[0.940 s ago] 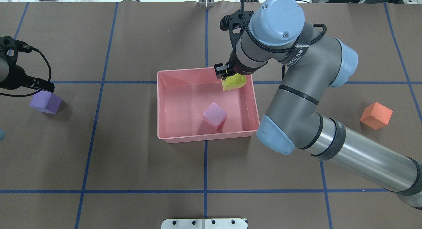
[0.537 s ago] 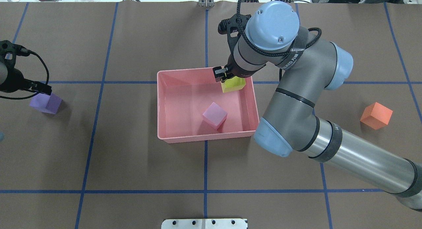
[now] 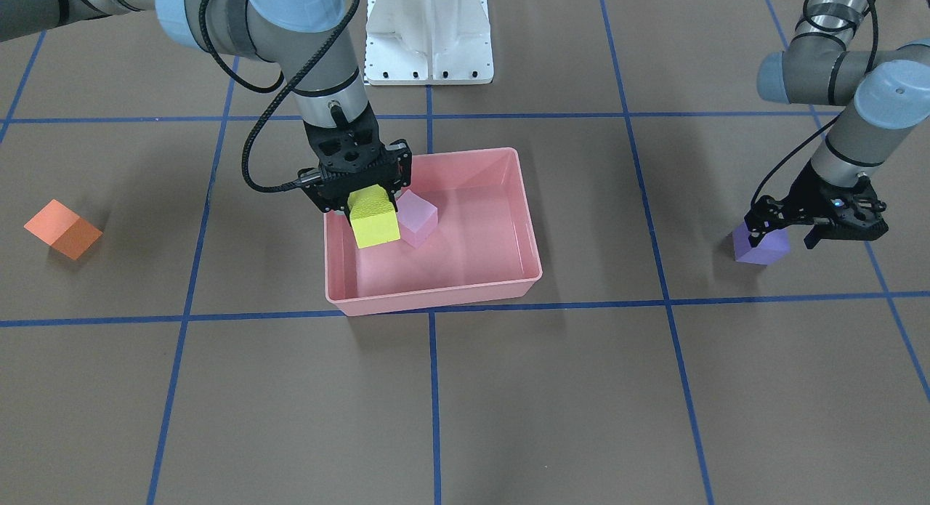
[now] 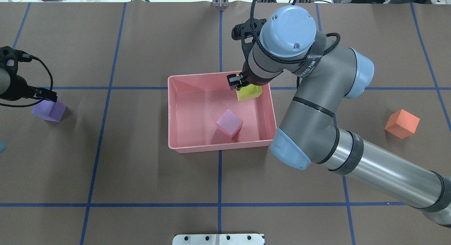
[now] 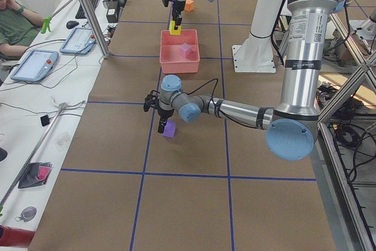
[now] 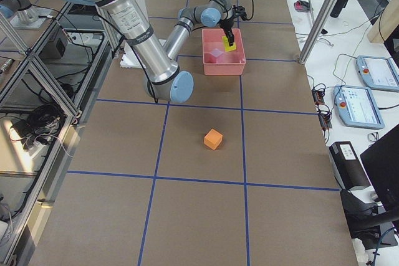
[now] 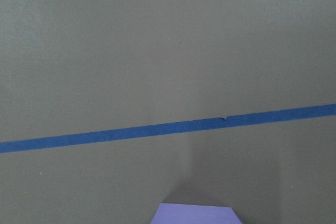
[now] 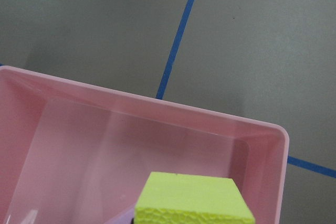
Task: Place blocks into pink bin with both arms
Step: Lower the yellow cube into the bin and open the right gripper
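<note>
I should next take hold of the purple block (image 3: 760, 248) by its opposite sides with my left gripper, so that I can place it into the pink bin.
My right gripper (image 3: 367, 200) is shut on the yellow block (image 3: 373, 220) and holds it at about the height of the pink bin's rim (image 3: 436, 301), at the bin's far right corner in the overhead view (image 4: 249, 91). The pale pink-lilac block (image 4: 229, 123) lies inside the bin. My left gripper (image 3: 783, 232) is open and hangs right over the purple block (image 3: 760, 248) at the table's left; the block's top shows at the bottom of the left wrist view (image 7: 194, 214). The orange block (image 4: 402, 123) lies alone on the right.
The white base pedestal (image 3: 429, 40) stands at the robot's side of the table. Blue tape lines (image 4: 220, 188) grid the brown table cover. A side bench with tablets (image 5: 35, 63) and an operator (image 5: 14, 22) lies beyond the far edge.
My right gripper has moved slightly left and down with the yellow block. My left gripper has shifted a little left over the purple block. The blocks on the table have not moved.
</note>
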{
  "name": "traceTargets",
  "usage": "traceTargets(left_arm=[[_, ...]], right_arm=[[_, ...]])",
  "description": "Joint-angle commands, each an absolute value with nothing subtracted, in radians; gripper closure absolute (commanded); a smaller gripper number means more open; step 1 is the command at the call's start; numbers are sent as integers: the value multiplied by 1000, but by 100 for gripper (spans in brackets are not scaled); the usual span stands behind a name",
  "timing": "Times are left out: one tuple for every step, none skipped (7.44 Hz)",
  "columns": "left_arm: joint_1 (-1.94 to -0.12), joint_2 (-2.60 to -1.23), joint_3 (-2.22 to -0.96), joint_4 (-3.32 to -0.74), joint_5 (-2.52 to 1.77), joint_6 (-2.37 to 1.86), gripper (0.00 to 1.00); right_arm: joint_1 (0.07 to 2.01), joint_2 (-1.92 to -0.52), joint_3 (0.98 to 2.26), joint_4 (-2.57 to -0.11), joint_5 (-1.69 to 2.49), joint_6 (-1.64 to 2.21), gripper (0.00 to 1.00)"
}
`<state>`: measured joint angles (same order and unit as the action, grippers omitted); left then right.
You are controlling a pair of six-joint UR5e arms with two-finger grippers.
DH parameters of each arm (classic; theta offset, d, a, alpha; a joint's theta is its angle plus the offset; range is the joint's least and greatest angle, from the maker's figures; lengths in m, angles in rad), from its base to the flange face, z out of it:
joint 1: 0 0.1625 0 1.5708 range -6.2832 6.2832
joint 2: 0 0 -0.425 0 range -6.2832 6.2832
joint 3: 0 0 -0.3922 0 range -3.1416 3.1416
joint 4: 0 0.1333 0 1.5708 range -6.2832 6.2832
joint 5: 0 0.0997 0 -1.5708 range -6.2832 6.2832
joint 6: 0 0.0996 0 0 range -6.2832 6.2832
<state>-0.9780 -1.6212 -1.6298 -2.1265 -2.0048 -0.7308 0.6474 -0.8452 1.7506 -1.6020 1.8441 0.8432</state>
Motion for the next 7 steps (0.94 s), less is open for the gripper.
traceTargets(left_arm=[[-976,-1621,-1628,-2128,-2005,-739,0],[-976,-1621,-1629,-2128,-2005,-745,0],[-976,-1621,-1629,-2128,-2005,-756,0],[-976,-1621,-1629,-2126,-2005,-771,0],[-973,-1620,-1621,-2126,-2006,-788,0],[-970,-1623,-1617,-2128,-2006,-823,0],[-965,-1623,-1617,-2128,-2006,-825,0]], right_arm=[[646,-842,1729,-1600,1845,832,100],[644,-842,1723,-1600,1845,825,100],[641,-842,1721,-1600,1845,824,100],[634,-845,1720,-1601,1847,825,100],[627,-845,1715,-1601,1847,825,100],[620,-845,1709,-1601,1847,825,100],[617,-845,1707,-1601,1847,827,100]])
